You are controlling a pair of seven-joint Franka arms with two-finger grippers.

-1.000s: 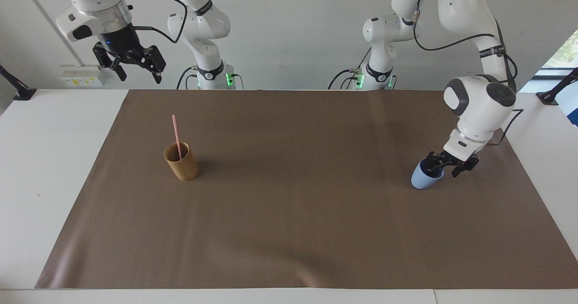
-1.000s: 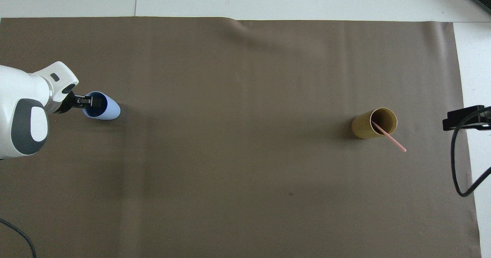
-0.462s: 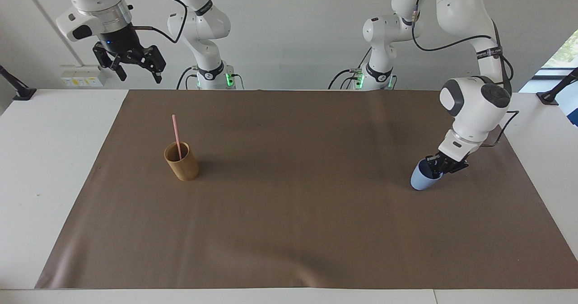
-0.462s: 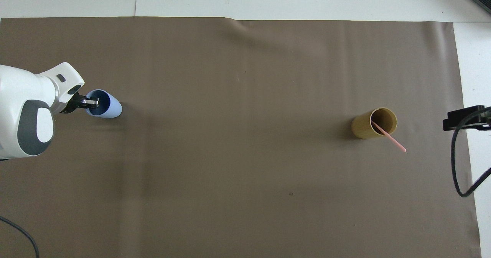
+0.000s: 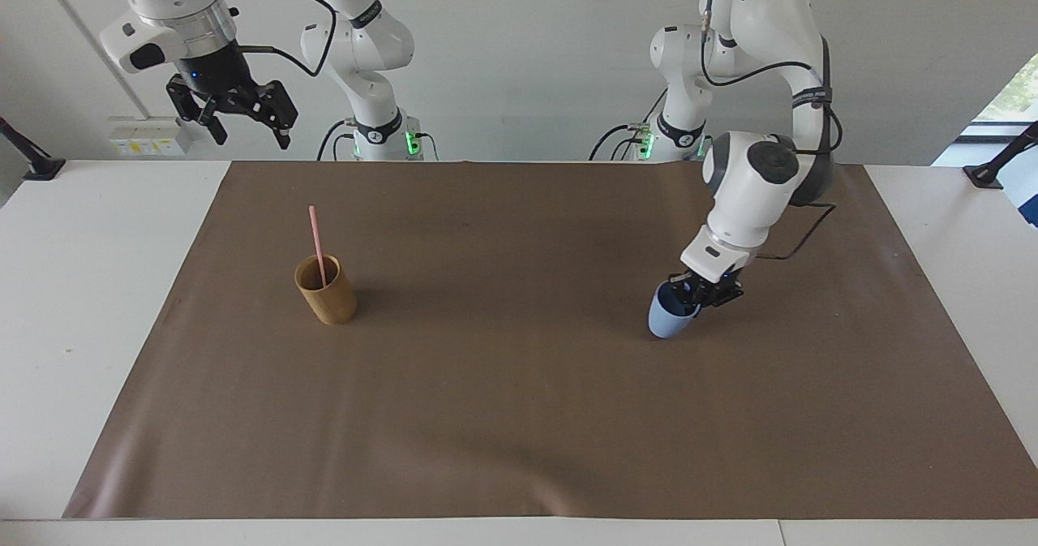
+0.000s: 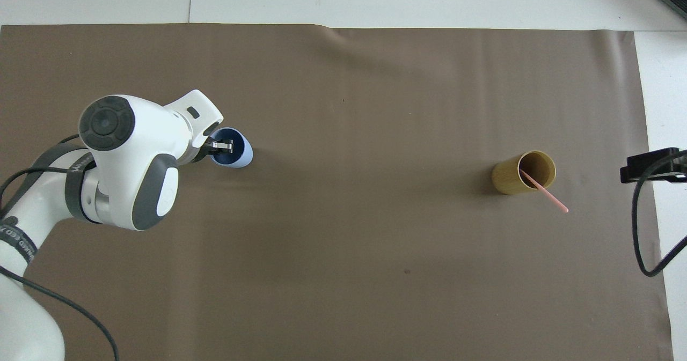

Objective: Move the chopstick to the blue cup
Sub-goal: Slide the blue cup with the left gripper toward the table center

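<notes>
The chopstick needs to go into the blue cup (image 6: 235, 154), so the robot's right gripper will next grab the chopstick by its top end (image 6: 564, 207).
The pale pink chopstick (image 5: 316, 235) (image 6: 543, 191) stands tilted in a tan wooden cup (image 5: 326, 290) (image 6: 523, 172) toward the right arm's end of the mat. The blue cup (image 5: 671, 315) (image 6: 235, 154) hangs upright just above the mat, with my left gripper (image 5: 697, 290) (image 6: 221, 146) shut on its rim, one finger inside the cup. My right gripper (image 5: 235, 118) hangs open high above the table edge at its own end, holding nothing; in the overhead view only a dark part of it (image 6: 652, 165) shows at the frame's edge.
A brown mat (image 5: 519, 416) (image 6: 343, 275) covers most of the white table. A black cable (image 6: 644, 232) hangs from the right arm's wrist over the mat's edge. Nothing else stands between the two cups.
My left gripper closed on the blue cup's rim, then carried the cup over the mat toward the wooden cup. The right arm barely moved.
</notes>
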